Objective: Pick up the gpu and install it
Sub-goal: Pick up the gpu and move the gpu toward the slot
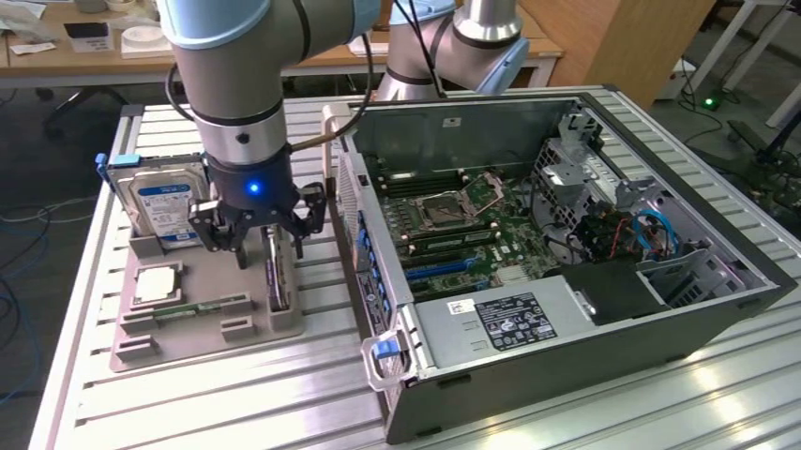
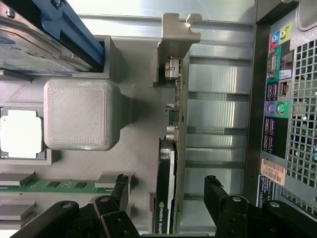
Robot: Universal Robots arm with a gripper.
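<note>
My open fingertips are on both sides of the GPU's upper part, so closing now would grip the GPU only high up. My gripper goes lower next, then closes on the GPU.
The gpu point(image 1: 277, 277) stands on edge in a slot of the grey holder tray point(image 1: 250, 333), a thin dark card with a silvery end bracket. My gripper point(image 1: 257, 239) hangs straight over its body, open. In the wrist view the gpu point(image 2: 172, 124) runs edge-on between the two black fingers point(image 2: 119, 187), one on each side with a gap to the card. Its bracket point(image 2: 174, 34) lies at the far end, and nothing is held.
The tray also carries a hard drive point(image 1: 163, 204), a CPU point(image 1: 157, 281) and a green memory stick point(image 1: 201, 307). On the exterior view's right, the open computer case point(image 1: 701, 319) lies with its motherboard and blue slots point(image 1: 438, 267) exposed. Its rear panel point(image 2: 277, 99) is close beside the gpu.
</note>
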